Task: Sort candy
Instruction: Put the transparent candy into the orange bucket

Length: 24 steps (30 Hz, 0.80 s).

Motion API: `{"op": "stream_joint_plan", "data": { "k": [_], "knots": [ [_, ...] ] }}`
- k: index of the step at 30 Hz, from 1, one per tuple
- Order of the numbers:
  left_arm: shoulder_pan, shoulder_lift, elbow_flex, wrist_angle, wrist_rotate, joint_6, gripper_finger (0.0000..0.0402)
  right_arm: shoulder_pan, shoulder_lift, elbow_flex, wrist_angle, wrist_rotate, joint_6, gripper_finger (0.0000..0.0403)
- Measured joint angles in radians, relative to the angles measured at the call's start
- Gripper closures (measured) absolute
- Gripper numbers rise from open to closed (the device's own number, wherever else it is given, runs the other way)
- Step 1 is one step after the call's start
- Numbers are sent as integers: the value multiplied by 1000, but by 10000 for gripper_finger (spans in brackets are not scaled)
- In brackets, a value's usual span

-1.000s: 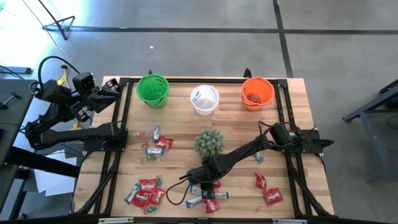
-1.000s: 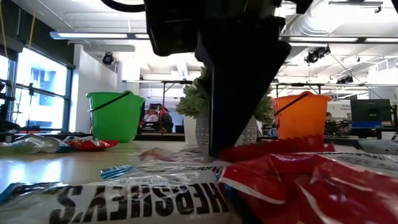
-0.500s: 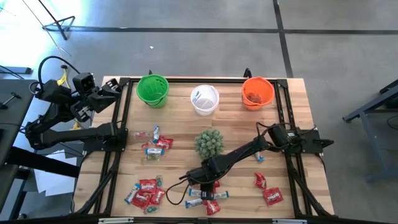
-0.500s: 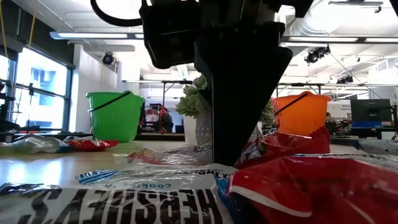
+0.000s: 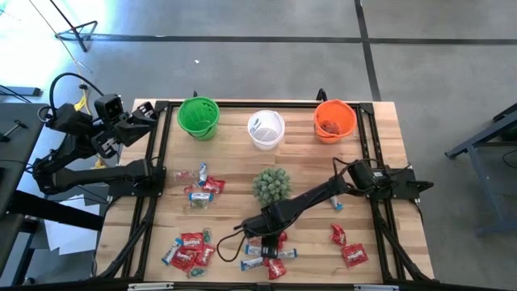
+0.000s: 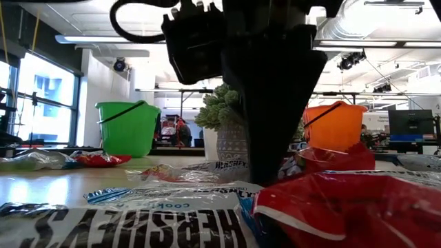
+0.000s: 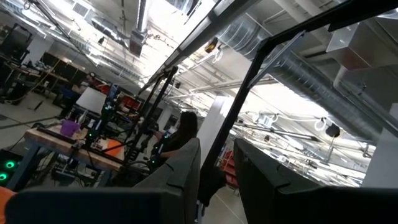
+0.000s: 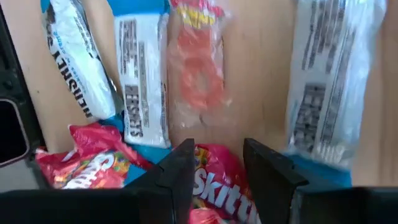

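My right gripper should move about 4 cm across, toward the gummy candy, before it closes on it, because its fingers are over the Skittles packet (image 8: 214,180), short of the gummy candy (image 8: 200,65).
Candy lies in loose groups on the wooden table: red and blue-white packets at the near left (image 5: 190,250), a few at the left middle (image 5: 202,187), two red ones at the near right (image 5: 347,246), and a pile at the near middle (image 5: 271,255). My right gripper (image 5: 260,236) is down on that pile, open, pointing steeply down, its fingers either side of a red Skittles packet (image 8: 214,180). White Hershey's packets (image 8: 144,87) lie beside it. My left gripper (image 5: 145,117) is raised at the far left, open and empty (image 7: 217,174). My right gripper comes at the red Skittles packet from above, one finger (image 8: 177,177) and the other (image 8: 267,177) standing across its middle (image 8: 217,186). The packet lies flat on the table among the others. The fingertips' meeting with it is hidden, so whether they touch it cannot be told.
At the far edge stand a green cup (image 5: 198,117), a white cup (image 5: 266,129) and an orange cup (image 5: 334,120). A spiky green plant (image 5: 271,185) sits mid-table, just beyond the right gripper. Black frame rails run along both table sides.
My right gripper has rolled about its own axis and its fingers have shifted slightly toward the table's right edge over the pile. The red and white packets nearest the low camera have slid and bunched up as it moved. Its finger gap looks unchanged.
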<state>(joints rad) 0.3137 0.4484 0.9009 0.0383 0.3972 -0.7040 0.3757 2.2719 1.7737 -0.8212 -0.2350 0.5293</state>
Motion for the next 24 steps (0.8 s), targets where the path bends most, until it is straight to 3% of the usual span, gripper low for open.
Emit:
{"op": "stream_joint_plan", "data": {
  "k": [11, 24],
  "knots": [
    [0, 0, 0, 0, -14, 0, 319, -3, -2, 103, -131, 56, -81, 269],
    [0, 0, 0, 0, -19, -19, 319, -3, 1, 106, 9, 71, -195, 269]
  ]
}}
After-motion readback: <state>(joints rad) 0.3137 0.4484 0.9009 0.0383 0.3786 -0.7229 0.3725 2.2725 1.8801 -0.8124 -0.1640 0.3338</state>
